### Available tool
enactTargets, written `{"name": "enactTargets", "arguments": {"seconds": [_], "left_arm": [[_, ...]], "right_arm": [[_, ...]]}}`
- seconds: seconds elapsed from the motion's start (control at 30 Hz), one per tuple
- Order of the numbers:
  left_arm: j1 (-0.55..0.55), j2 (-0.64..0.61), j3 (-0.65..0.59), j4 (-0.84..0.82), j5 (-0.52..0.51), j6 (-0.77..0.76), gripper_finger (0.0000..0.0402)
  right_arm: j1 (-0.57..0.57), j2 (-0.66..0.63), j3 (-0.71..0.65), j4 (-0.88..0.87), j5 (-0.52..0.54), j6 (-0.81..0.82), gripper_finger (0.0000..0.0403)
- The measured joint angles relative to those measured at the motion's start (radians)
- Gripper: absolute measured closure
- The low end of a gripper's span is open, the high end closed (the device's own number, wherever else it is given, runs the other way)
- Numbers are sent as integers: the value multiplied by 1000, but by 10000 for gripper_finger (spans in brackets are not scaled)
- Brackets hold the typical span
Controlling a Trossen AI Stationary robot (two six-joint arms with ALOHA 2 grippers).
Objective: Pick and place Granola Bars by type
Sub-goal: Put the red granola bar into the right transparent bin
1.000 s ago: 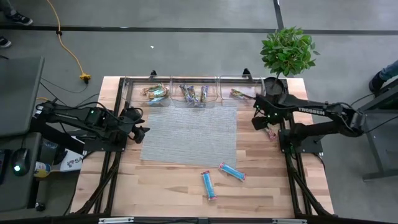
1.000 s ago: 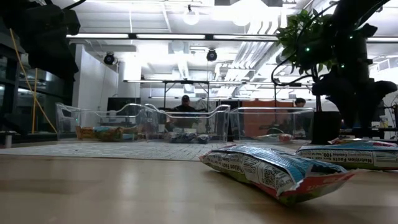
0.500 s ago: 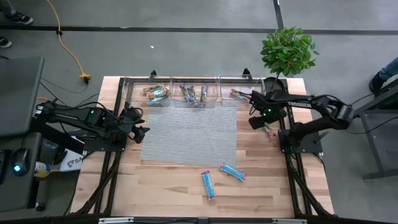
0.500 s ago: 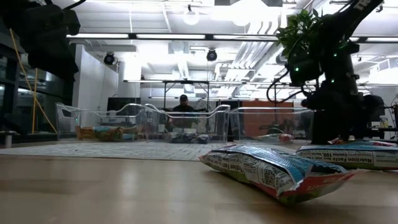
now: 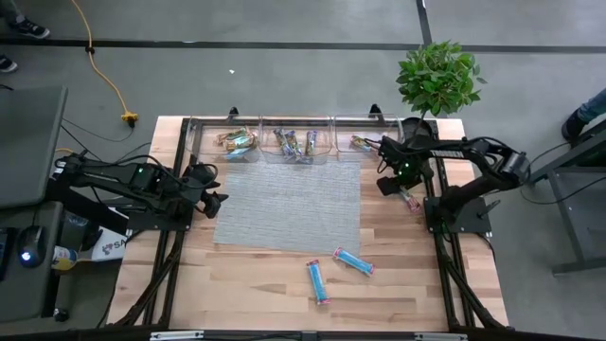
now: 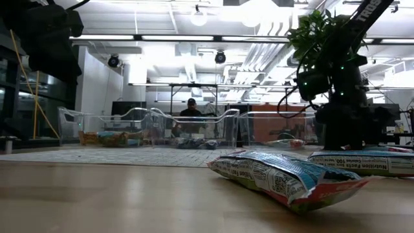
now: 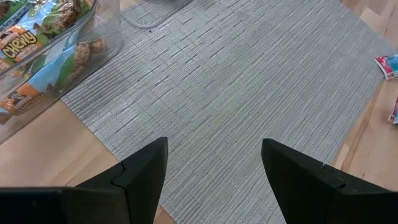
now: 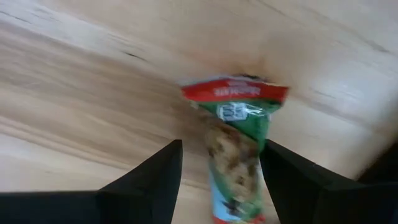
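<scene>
My right gripper grabs the red-ended bar by its wrapper's middle (image 8: 233, 158) next, to sort it into its bin by type.
A tan-green bar with a red end (image 8: 239, 143) lies flat on the wood (image 5: 409, 199) by the right arm's base. My right gripper (image 8: 221, 180) is open just above it, one finger on either side, without a touch that I can see; it also shows in the high view (image 5: 387, 183). Two light blue bars (image 5: 318, 280) (image 5: 352, 260) lie on the near wood. Three clear bins at the far edge hold tan-green bars (image 5: 237, 142), purple-silver bars (image 5: 295, 142) and one bar (image 5: 362, 143). My left gripper (image 7: 214, 168) waits open over the grey mat's left edge (image 5: 213, 202).
A grey mat (image 5: 289, 204) covers the table's middle. A potted plant (image 5: 436, 80) stands at the far right corner, close behind my right arm. The arm frames run along both table sides. In the low view the blue bars (image 6: 284, 178) fill the foreground.
My right gripper has shifted a little toward the table's left and come down toward the tan-green bar, while its arm has reached further out from its base. The bar has stayed on the wood.
</scene>
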Motion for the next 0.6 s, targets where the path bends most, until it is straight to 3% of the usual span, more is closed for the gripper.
{"name": "enactTargets", "arguments": {"seconds": [0.23, 0.6], "left_arm": [[0, 0, 0, 0, 0, 0, 145], [0, 0, 0, 0, 0, -7, 145]], "right_arm": [[0, 24, 3, 32, -27, 1, 214], [38, 3, -1, 46, -105, 0, 309]]}}
